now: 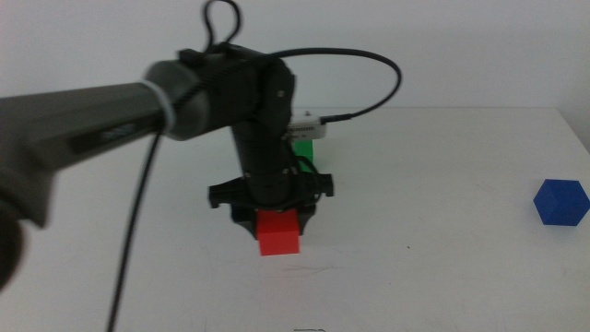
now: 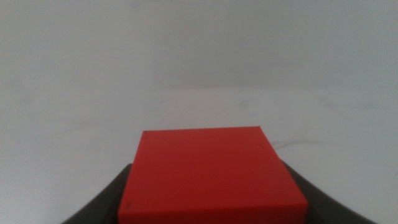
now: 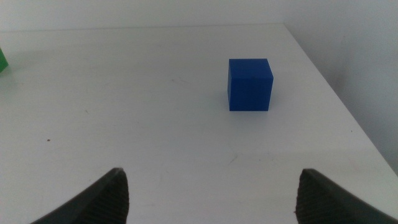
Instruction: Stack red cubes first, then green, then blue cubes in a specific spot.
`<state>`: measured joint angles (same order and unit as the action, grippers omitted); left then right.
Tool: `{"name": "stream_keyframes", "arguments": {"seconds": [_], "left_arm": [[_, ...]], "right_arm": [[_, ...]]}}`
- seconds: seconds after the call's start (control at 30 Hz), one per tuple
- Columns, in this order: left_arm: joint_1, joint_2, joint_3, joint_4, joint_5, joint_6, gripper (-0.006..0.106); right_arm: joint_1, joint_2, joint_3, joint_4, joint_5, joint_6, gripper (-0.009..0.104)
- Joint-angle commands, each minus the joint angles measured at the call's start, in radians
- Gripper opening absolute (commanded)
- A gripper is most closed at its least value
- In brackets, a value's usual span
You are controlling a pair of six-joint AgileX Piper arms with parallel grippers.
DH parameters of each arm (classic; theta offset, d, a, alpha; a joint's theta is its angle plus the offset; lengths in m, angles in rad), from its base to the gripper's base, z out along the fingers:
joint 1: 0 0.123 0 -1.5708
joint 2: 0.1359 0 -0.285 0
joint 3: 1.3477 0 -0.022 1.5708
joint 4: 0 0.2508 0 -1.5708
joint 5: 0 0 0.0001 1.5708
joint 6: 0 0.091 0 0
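The red cube's lower edge is above the white tabletop in the middle view, so it's too early to let go. My left gripper should keep holding the red cube and first lower it about 6 cm while moving it about 5 cm to the right.
My left gripper (image 1: 275, 214) reaches down at the table's middle and is shut on the red cube (image 1: 278, 232), which hangs about 6 cm above the tabletop. In the left wrist view the red cube (image 2: 211, 177) fills the space between the two dark jaws. The green cube (image 1: 304, 148) stands just behind that arm, mostly hidden by it. At the far right, near the table's edge, the blue cube (image 1: 560, 201) stands alone. My right gripper (image 3: 211, 193) does not show in the middle view; it is open, a good way short of the blue cube (image 3: 250, 84).
The left arm's black cable (image 1: 369, 83) loops above the wrist. A sliver of the green cube (image 3: 2, 62) shows at the border of the right wrist view. The table's right edge (image 3: 336, 93) runs close beside the blue cube.
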<state>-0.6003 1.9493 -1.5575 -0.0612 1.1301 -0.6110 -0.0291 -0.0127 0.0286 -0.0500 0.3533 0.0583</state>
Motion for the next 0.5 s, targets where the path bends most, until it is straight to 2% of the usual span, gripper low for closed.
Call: {"name": "stream_keyframes", "arguments": {"seconds": [0.0, 0.23, 0.47], "left_arm": [[-0.018, -0.003, -0.09, -0.011, 0.017, -0.015, 0.031], [-0.037, 0.102, -0.22, -0.034, 0.034, -0.008, 0.031], [-0.037, 0.139, -0.23, -0.064, 0.03, 0.014, 0.031]], "right_arm": [[-0.006, -0.019, -0.018, -0.011, -0.08, -0.005, 0.085], [-0.006, -0.019, -0.018, -0.011, -0.08, -0.005, 0.085], [-0.006, -0.019, -0.018, -0.011, -0.08, -0.005, 0.085]]}}
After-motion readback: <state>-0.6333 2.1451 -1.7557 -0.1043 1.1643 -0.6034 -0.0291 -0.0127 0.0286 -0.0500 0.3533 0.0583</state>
